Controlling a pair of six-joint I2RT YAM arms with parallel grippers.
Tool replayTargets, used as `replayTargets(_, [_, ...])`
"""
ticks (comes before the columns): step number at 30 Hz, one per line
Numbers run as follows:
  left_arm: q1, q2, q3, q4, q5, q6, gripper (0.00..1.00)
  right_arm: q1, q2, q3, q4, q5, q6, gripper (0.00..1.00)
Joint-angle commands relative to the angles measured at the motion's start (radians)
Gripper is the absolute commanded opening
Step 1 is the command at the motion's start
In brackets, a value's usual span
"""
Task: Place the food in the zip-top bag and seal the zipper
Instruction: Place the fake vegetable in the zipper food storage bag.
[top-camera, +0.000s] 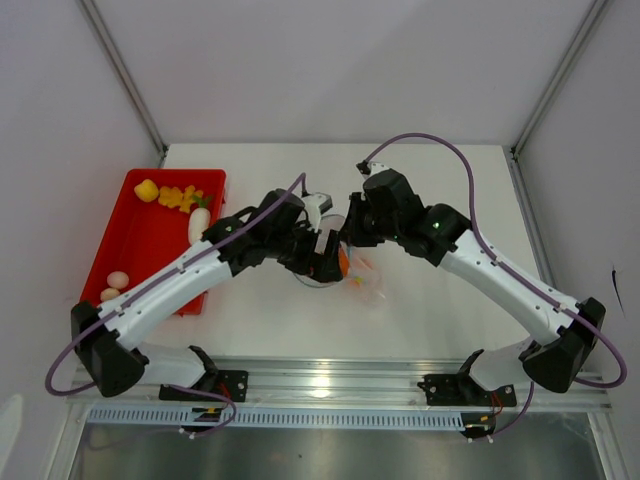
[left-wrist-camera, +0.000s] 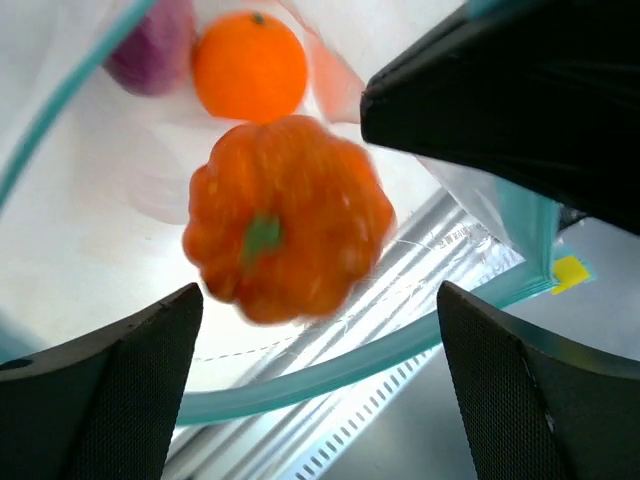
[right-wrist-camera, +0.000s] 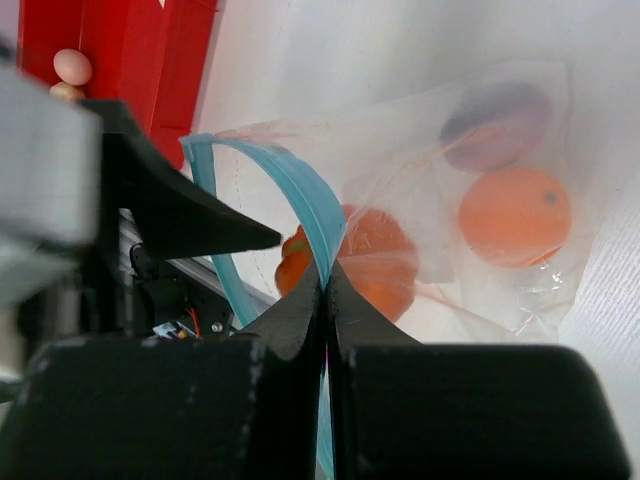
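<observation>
My left gripper moves toward the teal zipper strip (left-wrist-camera: 325, 384) next, before it closes on it: its fingers straddle the orange toy pumpkin (left-wrist-camera: 290, 215) inside the bag's opening.
The clear zip-top bag (right-wrist-camera: 560, 110) lies mid-table with its mouth held open. My right gripper (right-wrist-camera: 327, 275) is shut on the teal zipper (right-wrist-camera: 300, 190) strip and lifts that edge. My left gripper (left-wrist-camera: 320, 335) is open and empty at the mouth, over the zipper's lower curve (left-wrist-camera: 330, 365). An orange toy pumpkin (left-wrist-camera: 290, 215) shows blurred just past its fingertips, inside the mouth. A round orange (left-wrist-camera: 250, 65) and a purple piece (left-wrist-camera: 155, 50) lie deeper in the bag. In the top view both grippers (top-camera: 335, 255) meet over the bag (top-camera: 372, 288).
A red tray (top-camera: 150, 245) stands at the table's left with yellow pieces (top-camera: 178, 197), a white piece (top-camera: 198, 226) and pale eggs (top-camera: 117, 281). An aluminium rail (top-camera: 340, 385) runs along the near edge. White walls enclose the table.
</observation>
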Motion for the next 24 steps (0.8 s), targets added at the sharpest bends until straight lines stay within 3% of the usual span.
replayTargets(1, [-0.012, -0.156, -0.008, 0.054, -0.121, -0.013, 0.99, 0.000, -0.048, 0.042, 0.015, -0.003, -0.011, 0.00])
replayTargets(7, [-0.020, -0.316, -0.046, 0.081, -0.325, -0.046, 0.99, 0.000, -0.068, 0.016, 0.017, -0.009, -0.014, 0.00])
replayTargets(17, [-0.019, -0.272, -0.144, 0.040, -0.325, -0.122, 0.99, 0.002, -0.079, 0.019, 0.018, -0.018, -0.020, 0.00])
replayTargets(24, [-0.019, -0.217, -0.109, 0.006, -0.390, -0.128, 0.96, 0.000, -0.093, 0.004, 0.011, -0.018, -0.021, 0.00])
